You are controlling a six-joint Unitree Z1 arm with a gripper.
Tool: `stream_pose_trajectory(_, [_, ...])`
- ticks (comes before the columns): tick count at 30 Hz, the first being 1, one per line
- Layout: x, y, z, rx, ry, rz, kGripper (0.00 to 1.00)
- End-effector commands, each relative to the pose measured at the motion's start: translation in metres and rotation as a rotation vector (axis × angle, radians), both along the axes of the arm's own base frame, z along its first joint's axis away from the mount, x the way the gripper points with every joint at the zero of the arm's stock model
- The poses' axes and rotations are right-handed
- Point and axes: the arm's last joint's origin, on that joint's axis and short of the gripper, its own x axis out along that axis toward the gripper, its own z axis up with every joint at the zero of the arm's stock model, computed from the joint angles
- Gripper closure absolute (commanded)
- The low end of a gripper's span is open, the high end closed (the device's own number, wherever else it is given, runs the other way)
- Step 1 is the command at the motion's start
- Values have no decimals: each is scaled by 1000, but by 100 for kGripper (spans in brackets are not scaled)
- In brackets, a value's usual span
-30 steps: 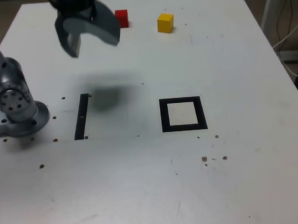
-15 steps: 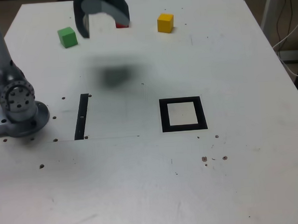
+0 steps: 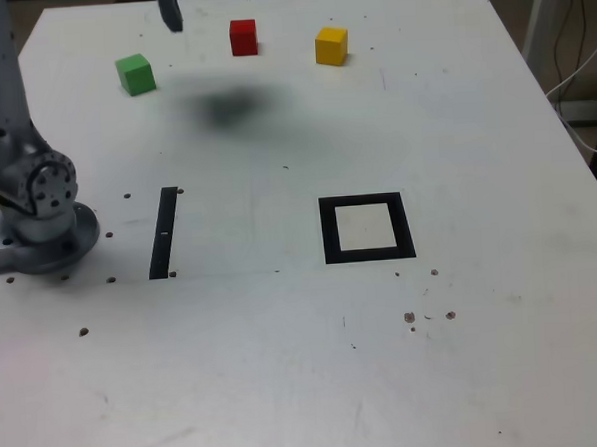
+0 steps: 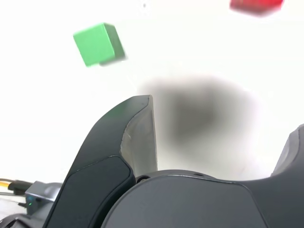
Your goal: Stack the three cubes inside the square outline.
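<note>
My gripper will start the stack inside the square outline next, so it will pick up the red cube by its opposite sides.
Three cubes sit apart near the table's far edge: a green cube toward the exterior view's left, a red cube in the middle, and a yellow cube to the right. The square outline, black with a white centre, lies bare nearer the front. My gripper hangs high over the far edge, between the green and red cubes, mostly cut off by the picture's top. In the wrist view the gripper is open and holds nothing, with the green cube and the red cube beyond it.
The arm's grey base stands at the exterior view's left. A thin black strip lies beside it. The gripper's shadow falls on the white table. Cables hang past the table's right edge.
The gripper has travelled up and toward the table's far edge, almost out of the exterior view. The green cube, hidden a second ago, now shows. The jaws stayed open.
</note>
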Motion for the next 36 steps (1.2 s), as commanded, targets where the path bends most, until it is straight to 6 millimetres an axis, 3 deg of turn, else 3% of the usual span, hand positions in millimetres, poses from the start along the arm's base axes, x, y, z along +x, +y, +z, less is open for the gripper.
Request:
stream_pose_trajectory(1, [5,14,-7,-14,9,13,3])
stream_pose_trajectory(12, [26,78,-26,-48,37,-5,3])
stream_pose_trajectory(21, [30,131,-34,-25,30,-63,3])
stream_pose_trajectory(25, [30,137,-43,-46,43,-98,3])
stream_pose_trajectory(36, [40,131,-67,-105,84,-182,6])
